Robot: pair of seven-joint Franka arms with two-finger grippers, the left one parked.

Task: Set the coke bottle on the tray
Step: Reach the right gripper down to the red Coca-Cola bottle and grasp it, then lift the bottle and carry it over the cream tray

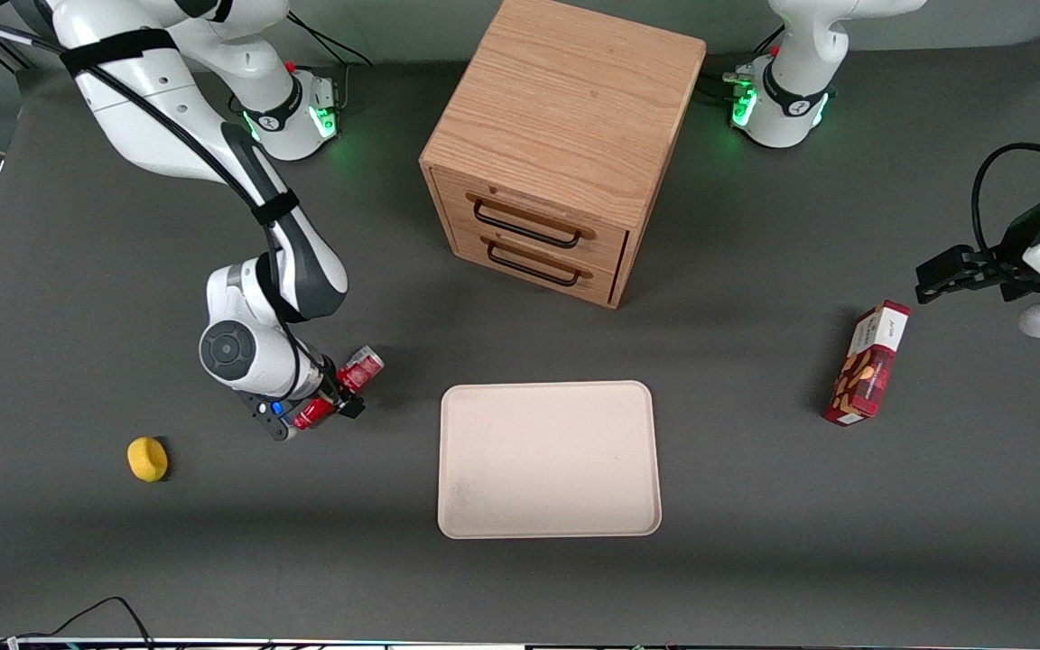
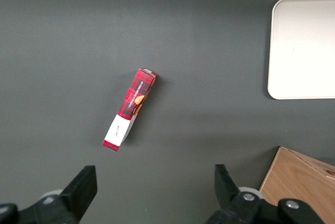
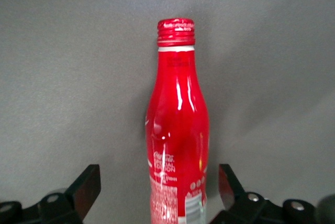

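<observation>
My right gripper grips the red coke bottle by its body (image 3: 177, 182) next, to set it onto the cream-beige tray.
The coke bottle (image 1: 362, 368) is slim and red with white script and lies on the dark table, toward the working arm's end. In the right wrist view the bottle (image 3: 178, 130) shows its red cap pointing away from the gripper. My right gripper (image 1: 330, 397) is low over the bottle, open, with a finger on each side of the bottle's body (image 3: 158, 177); one finger (image 3: 90, 182) stands clearly apart from it. The cream-beige tray (image 1: 547, 460) lies flat beside the bottle, nearer the table's middle, with nothing on it. It also shows in the left wrist view (image 2: 303, 46).
A wooden two-drawer cabinet (image 1: 556, 144) stands farther from the front camera than the tray. A small yellow object (image 1: 148, 459) lies near the gripper, toward the working arm's end. A red snack box (image 1: 868, 366) lies toward the parked arm's end.
</observation>
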